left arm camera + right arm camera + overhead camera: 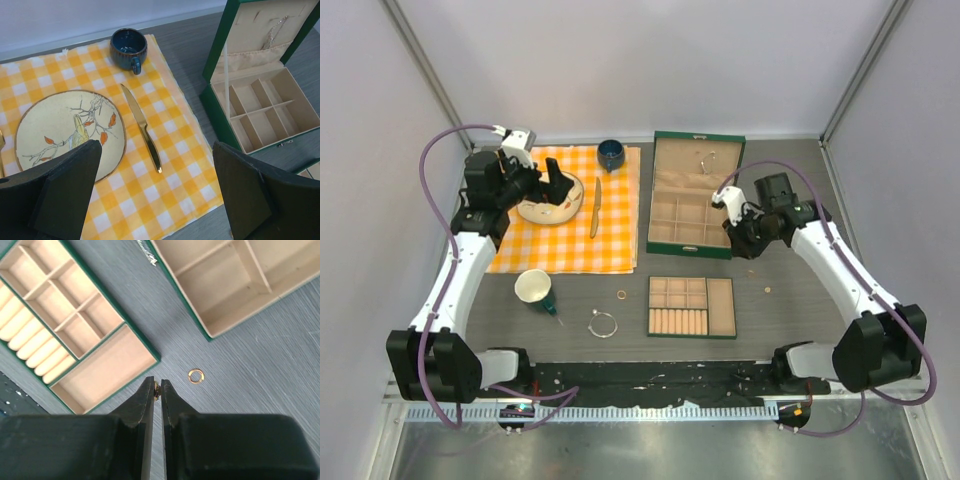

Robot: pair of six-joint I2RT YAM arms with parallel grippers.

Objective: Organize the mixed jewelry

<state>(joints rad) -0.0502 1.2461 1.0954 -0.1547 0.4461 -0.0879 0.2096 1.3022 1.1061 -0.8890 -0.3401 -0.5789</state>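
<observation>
The tiny gold piece is above bare table beside the green tray's sections, and it would fall outside the green tray if I opened my right gripper now. I should move it about 8 cm to the left and lower it about 11 cm first, then let go of the piece in the tray.
My right gripper is shut on a tiny gold piece, held well above the table between the green tray and the open green box. A small gold ring lies on the table just right of the fingertips. In the top view the right gripper is at the box's near right corner, with two small gold pieces on the table below it. Another gold ring and the silver wire bangle lie left of the tray. My left gripper is open and empty over the checked cloth.
A yellow checked cloth holds a painted plate, a gold knife and a blue cup. A dark green cup stands below the cloth. The green box has its lid up, with thin chain pieces in it.
</observation>
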